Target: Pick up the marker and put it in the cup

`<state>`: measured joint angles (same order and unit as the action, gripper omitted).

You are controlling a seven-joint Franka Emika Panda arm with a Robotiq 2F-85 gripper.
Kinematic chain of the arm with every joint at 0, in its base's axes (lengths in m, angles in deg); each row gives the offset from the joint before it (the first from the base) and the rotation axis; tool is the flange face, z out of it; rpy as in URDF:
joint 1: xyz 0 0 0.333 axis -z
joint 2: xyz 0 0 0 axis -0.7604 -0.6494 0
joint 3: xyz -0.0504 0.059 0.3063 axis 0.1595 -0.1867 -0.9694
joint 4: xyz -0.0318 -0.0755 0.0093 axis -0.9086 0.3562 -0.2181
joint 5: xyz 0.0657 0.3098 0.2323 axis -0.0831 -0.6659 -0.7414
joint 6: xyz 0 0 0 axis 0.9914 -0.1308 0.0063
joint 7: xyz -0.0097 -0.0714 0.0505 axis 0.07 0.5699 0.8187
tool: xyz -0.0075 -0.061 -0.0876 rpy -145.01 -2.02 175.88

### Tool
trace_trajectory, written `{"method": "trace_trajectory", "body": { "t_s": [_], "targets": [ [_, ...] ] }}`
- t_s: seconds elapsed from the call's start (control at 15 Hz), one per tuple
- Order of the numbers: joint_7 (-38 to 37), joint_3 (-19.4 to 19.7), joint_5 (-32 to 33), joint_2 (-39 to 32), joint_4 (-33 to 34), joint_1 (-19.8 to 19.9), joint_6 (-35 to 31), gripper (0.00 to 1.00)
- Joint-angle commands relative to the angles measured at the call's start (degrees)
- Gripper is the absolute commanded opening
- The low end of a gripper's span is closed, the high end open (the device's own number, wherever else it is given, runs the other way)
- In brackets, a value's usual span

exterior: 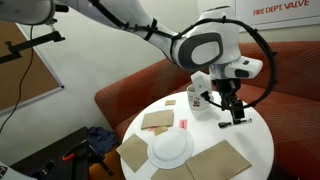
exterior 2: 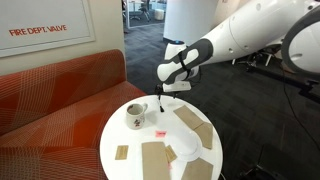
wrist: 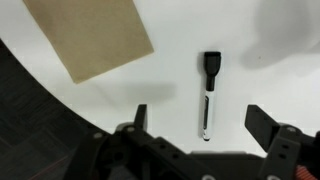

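Note:
In the wrist view my gripper's open fingers are still above the marker, so it is too early to close on the marker (wrist: 208,95). My gripper comes down, before closing.
In the wrist view the marker (wrist: 208,95) is a thin black and white stick lying flat on the white round table (wrist: 265,70). My gripper (wrist: 200,122) is open just above it, one finger on each side, touching nothing. In both exterior views the gripper (exterior: 233,108) (exterior 2: 160,101) hangs low over the table edge, beside the cup (exterior: 200,100) (exterior 2: 136,116). The cup is a white mug with a dark reddish print, standing upright. The marker is small but can be seen in the exterior views, just below the gripper.
A brown napkin (wrist: 90,35) lies near the marker. A white plate (exterior: 172,148), more brown napkins (exterior: 157,120) (exterior: 222,158) (exterior 2: 193,124) and a small red item (exterior: 184,122) are on the table. An orange-red sofa (exterior: 130,95) (exterior 2: 50,100) curves around it.

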<state>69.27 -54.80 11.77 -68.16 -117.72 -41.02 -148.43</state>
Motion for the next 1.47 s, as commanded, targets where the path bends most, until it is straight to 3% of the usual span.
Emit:
{"method": "trace_trajectory", "body": {
  "t_s": [0.0,0.67,0.8,0.87,1.07,1.13,1.27,1.4],
  "targets": [
    [-3.8,0.9,-0.8,-4.0,4.7,-1.1,-1.4,1.00],
    [-5.9,2.3,-0.1,-8.4,8.5,-2.6,-3.3,1.00],
    [-5.8,2.4,0.0,-9.0,9.3,-2.5,-2.9,0.84],
    [-5.8,2.4,0.0,-9.3,9.6,-2.6,-2.8,0.80],
    [-5.8,2.4,0.1,-10.3,10.8,-2.5,-2.2,0.74],
    [-5.7,2.4,0.2,-10.7,11.1,-2.5,-2.1,0.80],
    [-5.6,2.4,0.2,-11.3,11.9,-2.5,-1.7,0.77],
    [-5.7,2.4,0.3,-12.1,12.7,-2.5,-1.4,0.53]
  ]
}}
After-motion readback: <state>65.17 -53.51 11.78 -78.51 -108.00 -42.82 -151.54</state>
